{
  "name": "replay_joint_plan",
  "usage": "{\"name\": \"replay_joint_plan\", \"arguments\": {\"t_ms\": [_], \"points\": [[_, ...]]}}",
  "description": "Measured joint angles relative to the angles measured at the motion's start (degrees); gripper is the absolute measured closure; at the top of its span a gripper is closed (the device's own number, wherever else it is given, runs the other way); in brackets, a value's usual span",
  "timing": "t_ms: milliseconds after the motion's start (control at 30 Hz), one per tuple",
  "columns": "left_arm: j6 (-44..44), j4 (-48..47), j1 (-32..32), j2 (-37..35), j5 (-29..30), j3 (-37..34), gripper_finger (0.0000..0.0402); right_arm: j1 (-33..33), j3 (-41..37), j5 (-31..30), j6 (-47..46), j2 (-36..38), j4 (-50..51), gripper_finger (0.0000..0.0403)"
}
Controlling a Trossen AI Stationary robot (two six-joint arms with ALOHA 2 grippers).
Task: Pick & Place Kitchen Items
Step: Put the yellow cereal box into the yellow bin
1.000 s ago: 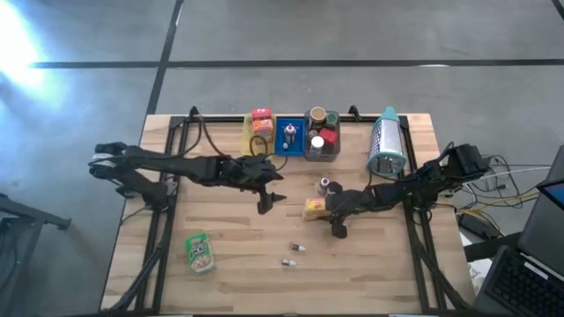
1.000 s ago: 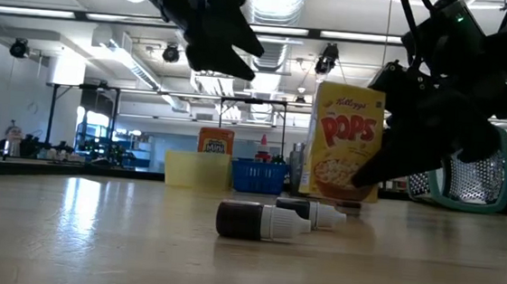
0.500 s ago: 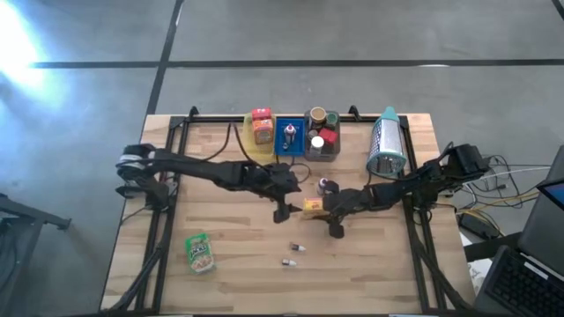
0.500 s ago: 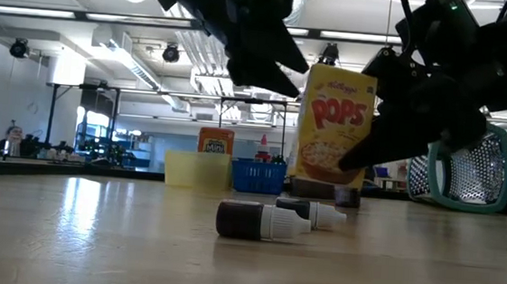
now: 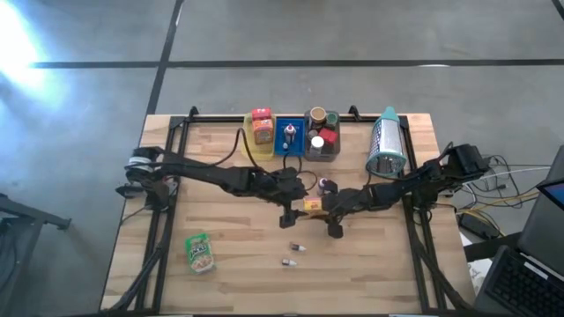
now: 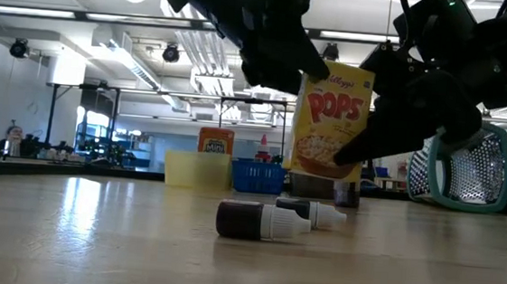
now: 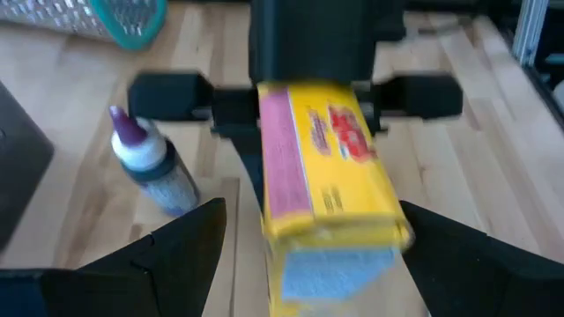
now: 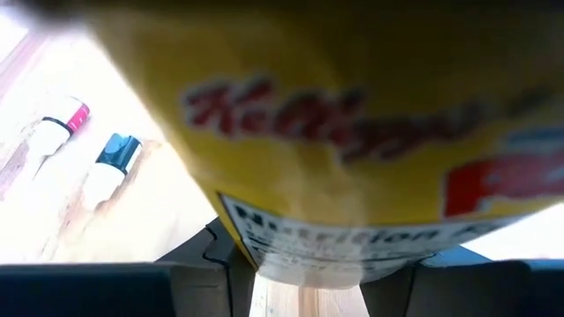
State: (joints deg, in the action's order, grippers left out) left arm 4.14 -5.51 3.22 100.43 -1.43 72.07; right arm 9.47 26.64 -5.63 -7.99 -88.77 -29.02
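Observation:
The cereal box should go in the yellow tray [image 5: 261,152], so my left gripper will grab the box by its pale blue paneled end [image 5: 306,205] next.
A yellow Pops cereal box [image 6: 328,121] hangs tilted above the table's middle, with my right gripper [image 5: 328,211] shut on it. My left gripper [image 5: 296,204] faces it from the table's left side and is open. Its fingers [image 7: 176,255] stand wide on either side of the box's near end [image 7: 330,229] without touching it. A small bottle with a purple cap [image 7: 145,163] stands just beyond the box. Two vials [image 6: 261,221] [image 6: 313,214] lie on their sides on the wood near the front. A green pouch [image 5: 201,252] lies flat at front left. My right gripper pinches one end of the cereal box [image 8: 300,260] between its two fingers, coming from the table's right side and slanting down. The box fills the wrist view and hides the pads. It is lifted clear of the table, its top leaning over [image 6: 340,76].
Yellow [image 5: 250,139], blue [image 5: 280,141] and grey [image 5: 322,155] trays with small items stand in a row at the far edge. A metal grater with a teal rim [image 5: 386,145] lies at the far right. Bare wood spreads at the front and the left.
My left gripper has gone toward the table's right, sinking a little, and now stands around the box's end. My right gripper has lifted the cereal box a little higher above the table, and the box has tipped from upright to tilted.

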Motion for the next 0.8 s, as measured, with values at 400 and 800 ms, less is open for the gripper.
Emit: {"name": "replay_joint_plan", "arguments": {"t_ms": [400,800], "points": [[-0.6,2.2,-0.1,1.0,0.5,1.0,0.0097,0.0,0.3,-0.1,0.2,0.0,0.0,0.0251],[-0.6,2.0,-0.1,1.2,0.5,1.0,0.0163,0.0,0.3,-0.1,-0.6,0.0,0.0,0.0249]]}}
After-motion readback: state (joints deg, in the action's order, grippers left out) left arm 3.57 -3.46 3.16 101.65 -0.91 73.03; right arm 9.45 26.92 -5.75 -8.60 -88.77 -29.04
